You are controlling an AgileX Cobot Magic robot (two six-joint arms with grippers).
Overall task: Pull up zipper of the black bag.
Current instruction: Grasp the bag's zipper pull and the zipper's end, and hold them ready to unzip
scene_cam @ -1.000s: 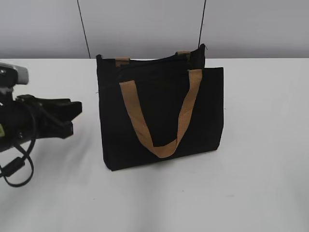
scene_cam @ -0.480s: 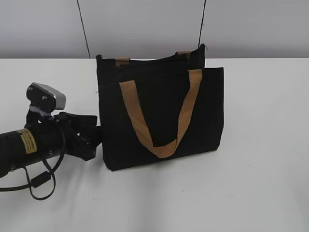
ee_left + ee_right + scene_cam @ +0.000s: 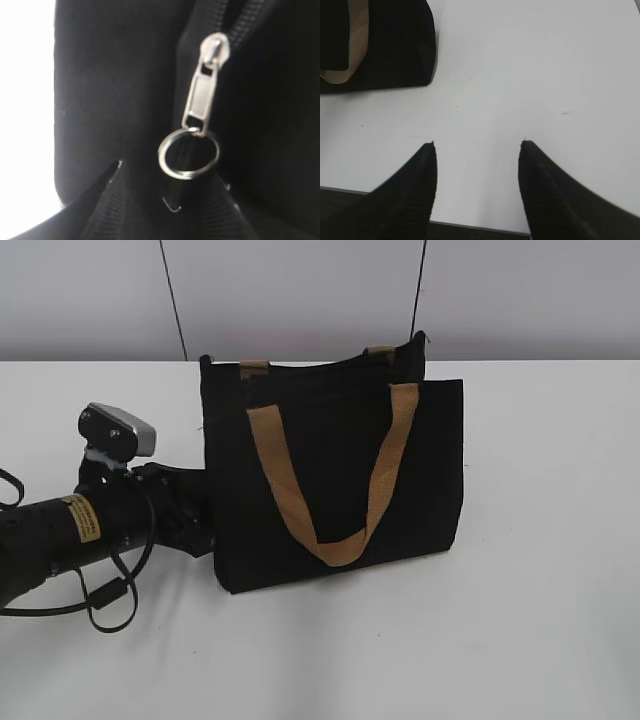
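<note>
The left gripper grabs the zipper by its black ribbed end (image 3: 173,196) next, which leaves the bag's pull tab (image 3: 200,96) free to slide.
The black bag (image 3: 330,470) stands upright on the white table, with a tan handle (image 3: 330,540) hanging down its front. My left gripper (image 3: 203,520) is pressed against the bag's left side, low down. In the left wrist view the zipper's silvery pull tab (image 3: 201,95) hangs with a metal ring (image 3: 189,152) on its end. My left gripper (image 3: 172,175) is open, one jaw on each side just below the ring, not holding it. My right gripper (image 3: 478,144) is open and empty over the bare table; it does not show in the exterior view.
The white table (image 3: 540,620) stretches round the bag. The bag's lower corner (image 3: 395,45) shows at the top left of the right wrist view. The table's near edge (image 3: 470,225) lies just under the right jaws. A grey wall stands behind.
My left arm has moved right across the table and up against the bag's left side. The bag has stayed in place.
</note>
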